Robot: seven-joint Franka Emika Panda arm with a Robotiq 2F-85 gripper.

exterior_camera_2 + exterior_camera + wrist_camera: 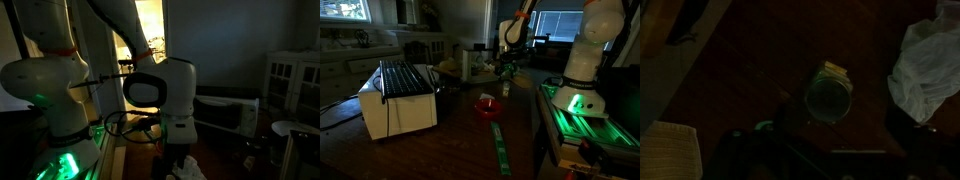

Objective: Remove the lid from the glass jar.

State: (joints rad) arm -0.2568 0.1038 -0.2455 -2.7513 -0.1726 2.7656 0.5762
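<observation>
Next, the gripper grips the round lid from above to remove it, fingers across the lid's opposite sides, leaving the glass jar free.
In the wrist view the glass jar [828, 95] stands upright on the dark wooden table, seen from above, with its round lid [827, 98] on it. My gripper [830, 150] is above the jar and apart from it. Its fingers are very dark at the bottom of the picture and look spread, with nothing between them. In an exterior view the gripper [507, 68] hangs over the far part of the table. In an exterior view it shows low beneath the wrist [180, 162]. The scene is dim.
A crumpled white plastic bag [928, 62] lies right of the jar. A red bowl [487, 105] and a green strip [500, 146] lie on the table. A white box with a keyboard on top [400, 95] stands at one side. The robot base glows green [575, 100].
</observation>
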